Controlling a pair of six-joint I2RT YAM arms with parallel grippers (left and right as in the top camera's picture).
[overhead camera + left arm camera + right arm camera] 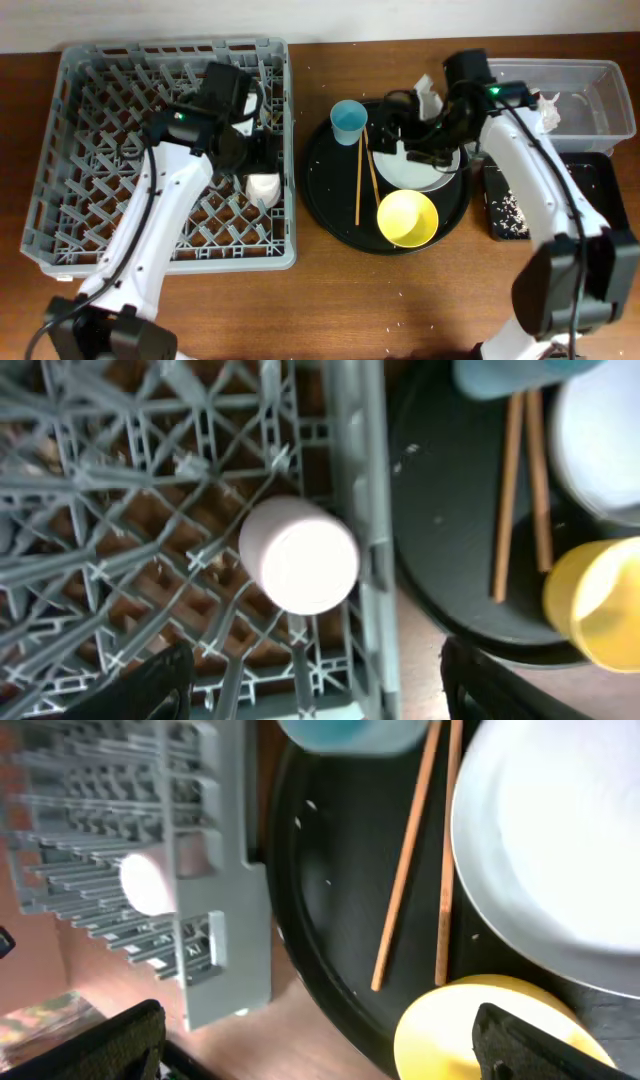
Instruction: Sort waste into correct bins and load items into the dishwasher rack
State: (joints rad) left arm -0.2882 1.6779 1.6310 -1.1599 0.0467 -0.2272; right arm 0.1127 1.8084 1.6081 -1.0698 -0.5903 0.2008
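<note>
My right gripper needs to grab the plate-side rim of the blue cup (348, 120) next, so the blue cup's base end stays free to hand to my left gripper for the rack.
The pink-white cup (265, 187) sits upside down in the grey rack (90, 150) by its right rim, also in the left wrist view (298, 555). My left gripper (258, 150) is open and empty just above the cup (320, 695). The blue cup (348, 120), chopsticks (365, 175), white plate (425, 170) and yellow bowl (407, 218) are on the round black tray (325, 190). My right gripper (405, 135) hovers open and empty over that tray (320, 1045), with the chopsticks (405, 870) and plate (550, 840) ahead of it.
The clear tub (585, 95) stands at the back right with a white napkin (548, 110) at its left end. Another napkin (430, 97) lies by the round tray's back rim. The shallow black tray (560, 180) holds beige crumbs (512, 210).
</note>
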